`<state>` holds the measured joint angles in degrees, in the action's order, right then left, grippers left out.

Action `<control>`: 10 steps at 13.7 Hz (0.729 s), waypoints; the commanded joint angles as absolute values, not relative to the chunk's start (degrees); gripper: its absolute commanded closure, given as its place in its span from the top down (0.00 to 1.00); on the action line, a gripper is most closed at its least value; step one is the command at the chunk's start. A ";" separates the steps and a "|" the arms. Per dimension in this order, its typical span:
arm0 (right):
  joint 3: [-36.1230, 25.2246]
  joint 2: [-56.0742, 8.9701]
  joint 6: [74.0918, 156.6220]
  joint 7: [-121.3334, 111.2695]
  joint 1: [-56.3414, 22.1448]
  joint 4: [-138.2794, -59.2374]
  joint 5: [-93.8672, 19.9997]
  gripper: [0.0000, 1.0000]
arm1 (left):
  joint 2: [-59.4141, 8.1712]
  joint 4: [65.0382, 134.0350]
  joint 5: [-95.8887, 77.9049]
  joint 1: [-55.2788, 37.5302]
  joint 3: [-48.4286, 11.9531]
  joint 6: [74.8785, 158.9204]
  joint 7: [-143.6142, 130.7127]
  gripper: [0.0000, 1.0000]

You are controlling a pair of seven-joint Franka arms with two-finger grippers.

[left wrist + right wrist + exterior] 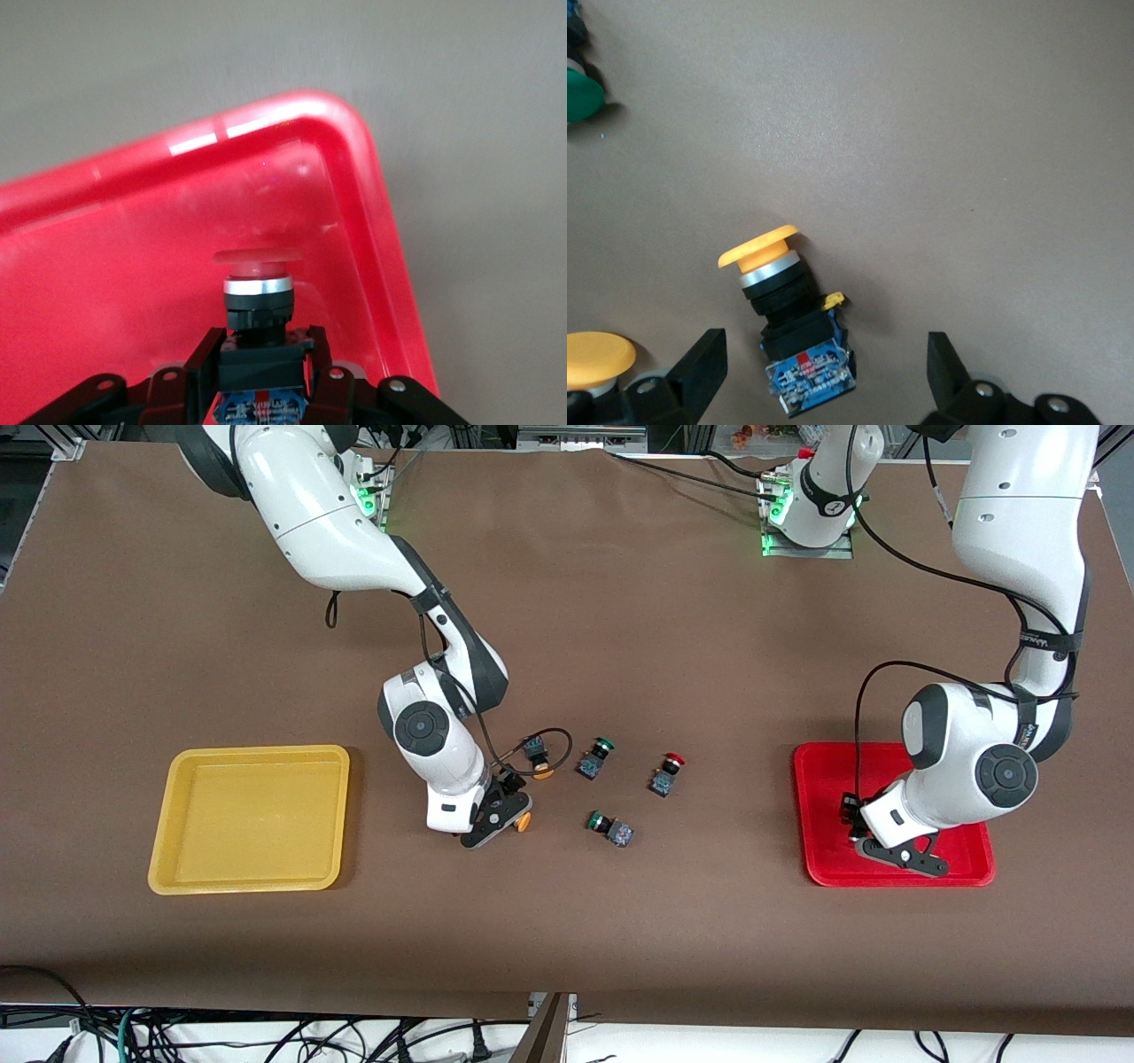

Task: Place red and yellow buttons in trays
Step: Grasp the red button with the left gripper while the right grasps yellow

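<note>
The yellow button's dark body [793, 323] is between my right gripper's fingers, so they would hold it if I closed now.
My left gripper [890, 849] is low inside the red tray [824, 779] and is shut on the dark body of a red button [257, 283]; its cap points toward the tray's corner [354, 150]. A second red button [666, 773] lies on the table toward the middle. My right gripper [498, 808] is open and low over the table. In the right wrist view a yellow button [784, 305] lies on its side between the fingers [700, 363], untouched. Two yellow buttons show in the front view [537, 758], [523, 822]. The yellow tray [252, 819] is empty.
Two green-capped buttons [598, 756], [611, 828] lie between the yellow buttons and the loose red one. A green cap [580, 93] and the other yellow cap [594, 354] show at the edge of the right wrist view.
</note>
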<state>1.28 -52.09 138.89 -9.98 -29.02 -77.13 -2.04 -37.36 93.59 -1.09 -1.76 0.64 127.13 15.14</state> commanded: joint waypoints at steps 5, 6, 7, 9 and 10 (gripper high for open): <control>1.23 -52.73 139.66 -10.20 -29.62 -76.90 -2.90 0.81 | -37.18 96.68 -1.05 -1.85 0.09 127.35 15.91 0.20; 1.23 -52.73 139.66 -10.28 -29.62 -76.90 -2.90 0.71 | -37.18 96.68 -0.97 -1.93 0.09 127.35 15.91 0.36; 1.23 -52.73 139.66 -10.46 -29.62 -76.90 -2.90 0.54 | -37.09 96.59 -0.97 -1.93 0.17 127.27 16.00 0.80; 1.23 -52.73 139.66 -10.81 -29.01 -76.90 -2.90 0.28 | -36.22 96.07 -0.97 -2.19 0.00 126.48 15.82 1.00; 1.14 -52.65 139.66 -10.98 -28.83 -76.90 -2.90 0.19 | -34.99 96.06 -0.97 -2.72 0.00 126.13 15.21 1.00</control>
<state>1.19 -52.38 138.99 -9.96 -29.29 -77.13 -2.08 -37.26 96.06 -1.09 -1.95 -0.01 127.17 15.13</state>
